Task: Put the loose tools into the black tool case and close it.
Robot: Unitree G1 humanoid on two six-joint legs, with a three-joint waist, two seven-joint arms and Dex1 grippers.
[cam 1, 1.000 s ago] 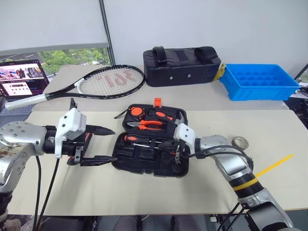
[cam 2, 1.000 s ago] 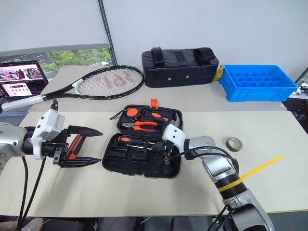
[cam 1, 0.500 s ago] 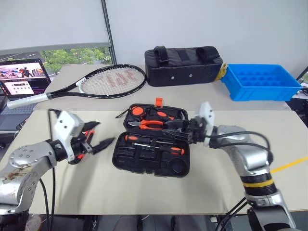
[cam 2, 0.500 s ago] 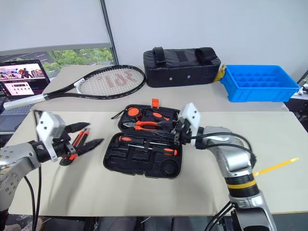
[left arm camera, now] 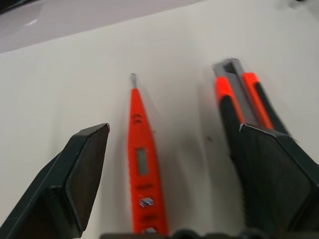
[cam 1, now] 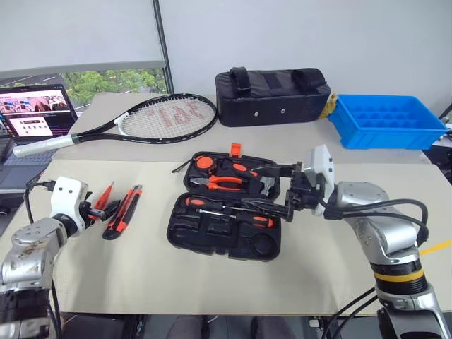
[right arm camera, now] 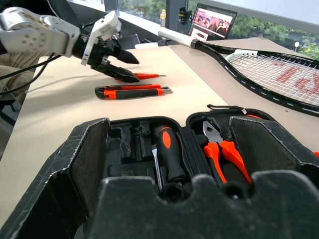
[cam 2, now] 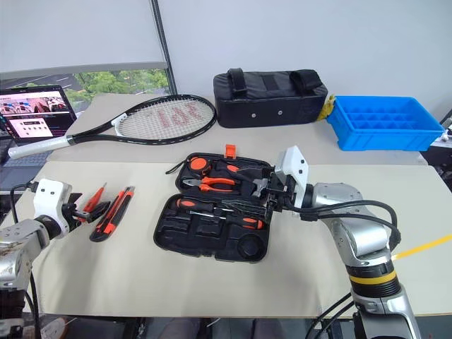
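I should lower my left gripper about 2 cm first and then close it on the voltage tester. My fingers are above the red voltage tester [cam 1: 104, 195] [left arm camera: 139, 164] and would miss it if I closed now.
The black tool case [cam 1: 212, 239] lies open mid-table, with orange pliers [cam 1: 222, 182] in the far half and orange-and-black screwdrivers [cam 1: 201, 203] in the near half. My right gripper [cam 1: 272, 188] hovers open over the case's right side, pointing left, with nothing between its fingers. At the left, a slim red voltage tester [cam 1: 104, 195] and an orange-black utility knife [cam 1: 122, 210] lie side by side on the table. My left gripper [left arm camera: 174, 128] is open and low just before them. One finger lies outside the red voltage tester [left arm camera: 139, 164] and the other over the knife [left arm camera: 239, 97].
A tennis racket [cam 1: 159, 116] and a laptop [cam 1: 35, 109] lie at the back left. A black fabric bag [cam 1: 272, 95] and a blue bin [cam 1: 388, 120] stand at the back right. A yellow strip [cam 1: 439, 247] sticks out from my right arm's yellow band.
My right gripper opened and lifted from the case's near half to above its right side. My left arm swung left and down to the red voltage tester and knife, staying open.
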